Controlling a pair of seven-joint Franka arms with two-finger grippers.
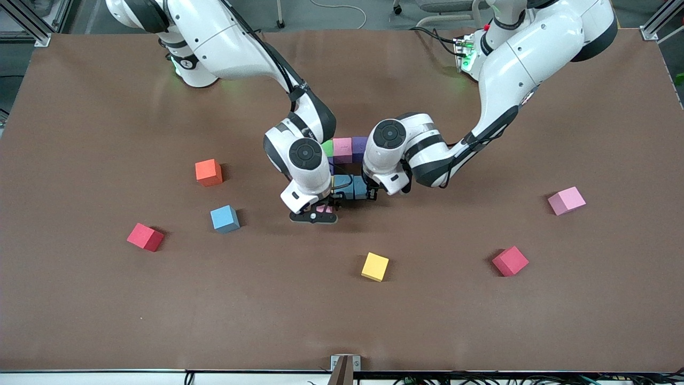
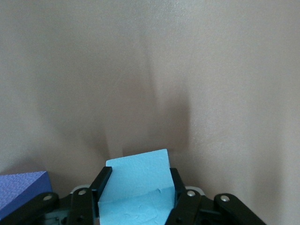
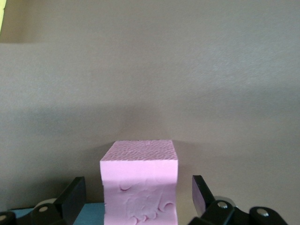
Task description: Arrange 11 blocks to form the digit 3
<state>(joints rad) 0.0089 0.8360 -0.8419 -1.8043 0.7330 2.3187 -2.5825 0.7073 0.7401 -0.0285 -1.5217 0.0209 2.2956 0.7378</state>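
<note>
The light blue block (image 1: 346, 187) (image 2: 136, 187) sits level against the blue cube on the tabletop and would settle there, so it is time for my left gripper to open.
Part of the digit 3 lies at the table's middle: a row of a green cube (image 1: 327, 148), a pink cube (image 1: 342, 149) and a purple cube (image 1: 359, 148), with more cubes hidden under the two hands. My left gripper (image 1: 359, 190) (image 2: 139, 172) is shut on a light blue block (image 1: 346, 187) (image 2: 136, 187), low at the table, next to a purple cube (image 2: 21, 190). My right gripper (image 1: 319, 210) (image 3: 139, 185) stands open around a pink block (image 1: 323, 208) (image 3: 139, 183). Both fingers (image 3: 75, 190) are clear of that block's sides, and a blue cube (image 3: 89, 213) lies against it.
Loose cubes lie around. An orange one (image 1: 208, 172), a blue one (image 1: 224, 218) and a red one (image 1: 145, 237) are toward the right arm's end. A yellow one (image 1: 375, 266) is nearest the front camera. A red one (image 1: 510, 260) and a pink one (image 1: 566, 200) are toward the left arm's end.
</note>
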